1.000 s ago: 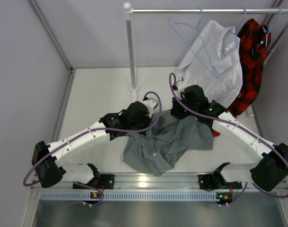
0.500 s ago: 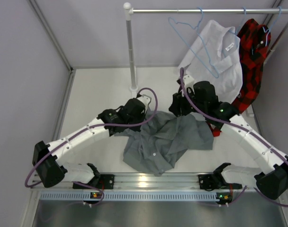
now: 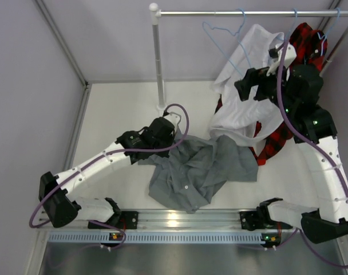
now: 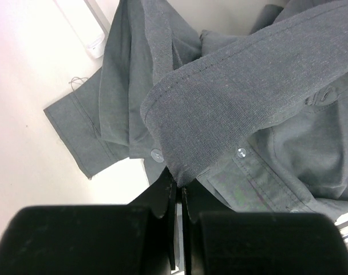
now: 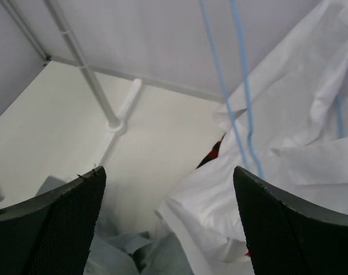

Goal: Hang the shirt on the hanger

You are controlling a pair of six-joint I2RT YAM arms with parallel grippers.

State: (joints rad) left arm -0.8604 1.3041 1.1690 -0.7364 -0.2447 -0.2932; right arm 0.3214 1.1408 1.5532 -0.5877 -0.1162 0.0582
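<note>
The robot's right gripper will next take the light-blue hanger (image 3: 205, 26) by its end near the white shirt, so the opposite end stays free to go into the grey shirt.
The grey shirt (image 3: 204, 171) lies crumpled on the white table. My left gripper (image 3: 171, 134) sits at its upper left edge, shut on it. In the left wrist view, the gripper (image 4: 178, 184) pinches a folded, stitched edge of the shirt (image 4: 248, 109), which lifts toward the camera. My right gripper (image 3: 246, 87) is raised at the back right, in front of the white shirt, open and empty. The light-blue hanger (image 3: 205, 26) hangs from the rail. In the right wrist view, the hanger's wires (image 5: 243, 86) run down ahead of the open gripper (image 5: 168, 170), with the grey shirt (image 5: 154, 252) below.
A metal rail (image 3: 220, 12) on a post (image 3: 158, 63) crosses the back. A white shirt (image 3: 242, 117) and a red-and-black plaid shirt (image 3: 304, 48) hang from it at the right. Walls close in on the left and back.
My right gripper has let go of the grey shirt, opened, and risen back toward the white shirt and hanger. The left gripper keeps its hold, shifted slightly.
</note>
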